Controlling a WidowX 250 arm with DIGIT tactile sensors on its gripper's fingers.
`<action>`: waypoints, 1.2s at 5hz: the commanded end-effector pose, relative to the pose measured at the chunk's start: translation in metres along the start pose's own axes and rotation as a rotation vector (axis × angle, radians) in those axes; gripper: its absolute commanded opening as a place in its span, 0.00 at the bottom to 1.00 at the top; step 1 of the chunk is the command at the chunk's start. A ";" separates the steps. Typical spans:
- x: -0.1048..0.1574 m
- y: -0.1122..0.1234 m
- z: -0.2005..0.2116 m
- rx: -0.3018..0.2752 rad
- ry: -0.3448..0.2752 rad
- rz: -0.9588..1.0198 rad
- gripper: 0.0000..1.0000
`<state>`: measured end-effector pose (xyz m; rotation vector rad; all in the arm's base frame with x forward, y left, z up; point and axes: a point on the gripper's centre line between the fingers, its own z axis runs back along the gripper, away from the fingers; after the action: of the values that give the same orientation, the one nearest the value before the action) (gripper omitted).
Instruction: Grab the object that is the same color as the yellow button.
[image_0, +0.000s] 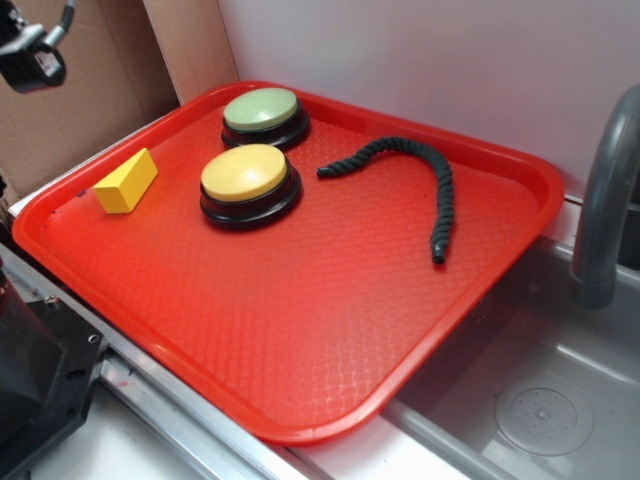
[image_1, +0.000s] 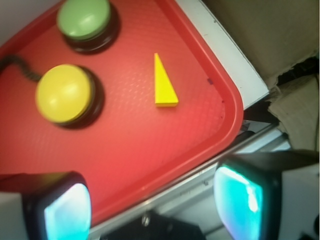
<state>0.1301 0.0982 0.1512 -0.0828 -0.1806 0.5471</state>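
I should next use my gripper to pick up the yellow wedge across the sides of its thick end (image_0: 119, 199), because the wedge narrows to a slanted point at its tip (image_0: 147, 156).
The object, a small yellow wedge block (image_0: 125, 182), lies flat on the red tray (image_0: 300, 330) near its left rim, left of the yellow button (image_0: 245, 175). In the wrist view the wedge (image_1: 164, 85) is right of the yellow button (image_1: 64, 94), well above the fingers in the frame. My gripper (image_1: 155, 207) is open, with nothing between its two cyan-padded fingers (image_1: 67, 215). It hangs high over the tray's rim (image_1: 220, 145), apart from the wedge. In the exterior view only a black part of the arm (image_0: 30, 60) shows at the top left corner.
A green-topped button (image_0: 262, 110) stands behind the yellow one. A black twisted rope (image_0: 420, 175) curves across the tray's right half. A grey sink (image_0: 540, 400) with a faucet (image_0: 600, 200) lies to the right. Cardboard (image_0: 100, 90) stands behind the tray's left side.
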 end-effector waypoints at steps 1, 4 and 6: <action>0.022 0.011 -0.042 -0.001 -0.088 0.123 1.00; 0.041 0.014 -0.104 0.014 -0.035 0.157 1.00; 0.045 0.005 -0.139 -0.006 0.024 0.105 1.00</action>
<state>0.1900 0.1185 0.0143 -0.1161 -0.1238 0.6675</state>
